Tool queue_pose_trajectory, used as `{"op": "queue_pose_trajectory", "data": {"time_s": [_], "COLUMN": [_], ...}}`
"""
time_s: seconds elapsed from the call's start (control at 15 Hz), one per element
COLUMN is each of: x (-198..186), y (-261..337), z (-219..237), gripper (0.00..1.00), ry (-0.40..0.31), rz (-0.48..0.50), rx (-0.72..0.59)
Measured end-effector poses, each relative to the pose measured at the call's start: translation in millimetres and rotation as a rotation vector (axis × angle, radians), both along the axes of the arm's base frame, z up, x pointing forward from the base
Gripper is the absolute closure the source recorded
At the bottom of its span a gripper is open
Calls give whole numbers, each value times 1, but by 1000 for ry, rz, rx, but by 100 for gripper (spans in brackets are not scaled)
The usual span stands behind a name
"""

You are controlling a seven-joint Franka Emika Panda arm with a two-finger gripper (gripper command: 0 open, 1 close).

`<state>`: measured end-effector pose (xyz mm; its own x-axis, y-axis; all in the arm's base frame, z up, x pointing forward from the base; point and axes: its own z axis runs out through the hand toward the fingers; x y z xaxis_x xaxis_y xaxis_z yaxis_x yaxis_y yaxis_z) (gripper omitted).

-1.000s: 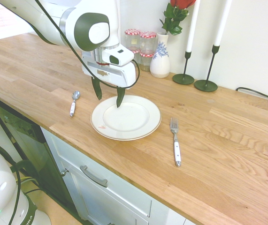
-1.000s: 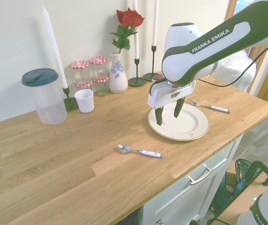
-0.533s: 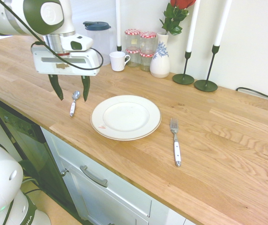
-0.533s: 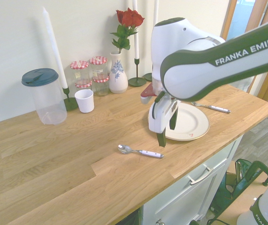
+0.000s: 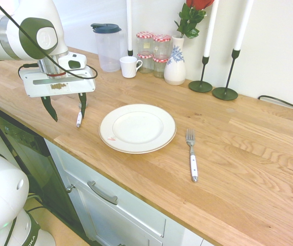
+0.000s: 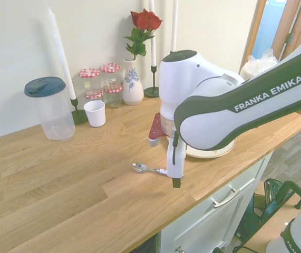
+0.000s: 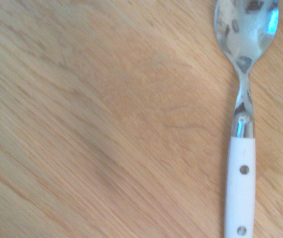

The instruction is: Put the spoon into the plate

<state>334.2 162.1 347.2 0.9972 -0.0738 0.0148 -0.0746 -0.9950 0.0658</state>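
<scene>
The gripper will grab the spoon next by its white handle (image 5: 79, 120), where the two long sides are straight, because the spoon's bowl is round and sloping.
The spoon (image 5: 78, 120), with a white handle and shiny bowl, lies flat on the wooden counter left of the plate (image 5: 137, 128), which is white and bare. My gripper (image 5: 65, 106) hangs open just above the counter by the spoon, with nothing between its fingers. One finger (image 5: 82, 102) stands by the spoon's handle and the other is further left. In the second exterior view the spoon (image 6: 142, 168) pokes out left of the gripper (image 6: 175, 178), and only a sliver of the plate (image 6: 216, 153) shows behind the arm. The wrist view shows the spoon (image 7: 243, 134) close up.
A white-handled fork (image 5: 191, 156) lies right of the plate. Along the back wall stand a lidded jug (image 5: 106, 47), a white cup (image 5: 129, 66), red-lidded jars (image 5: 154, 51), a vase with a rose (image 5: 175, 64) and three candlesticks (image 5: 213, 87). The counter's front edge (image 5: 59, 141) is close to the spoon.
The gripper has moved from over the plate leftwards to the spoon and come lower. It has stayed open. The spoon, plate and fork have not moved.
</scene>
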Motion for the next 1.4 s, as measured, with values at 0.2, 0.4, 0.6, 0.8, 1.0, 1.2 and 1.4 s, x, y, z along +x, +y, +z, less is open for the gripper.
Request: {"op": "queue_pose_trajectory", "data": {"time_s": [0.2, 0.4, 0.6, 0.8, 1.0, 1.2, 1.4], "x": [5, 12, 18, 22, 24, 25, 25], "y": [7, 11, 14, 16, 16, 16, 16], "z": [-8, -7, -11, -19, -24, -24, -24], "gripper": [100, 100, 100, 100, 100, 100, 100], "ry": [-4, -8, -11, -2, 9, 10, 10], "rz": [-22, -54, -84, -95, -98, -98, -99], "rx": [5, 9, 16, 18, 18, 19, 19]}}
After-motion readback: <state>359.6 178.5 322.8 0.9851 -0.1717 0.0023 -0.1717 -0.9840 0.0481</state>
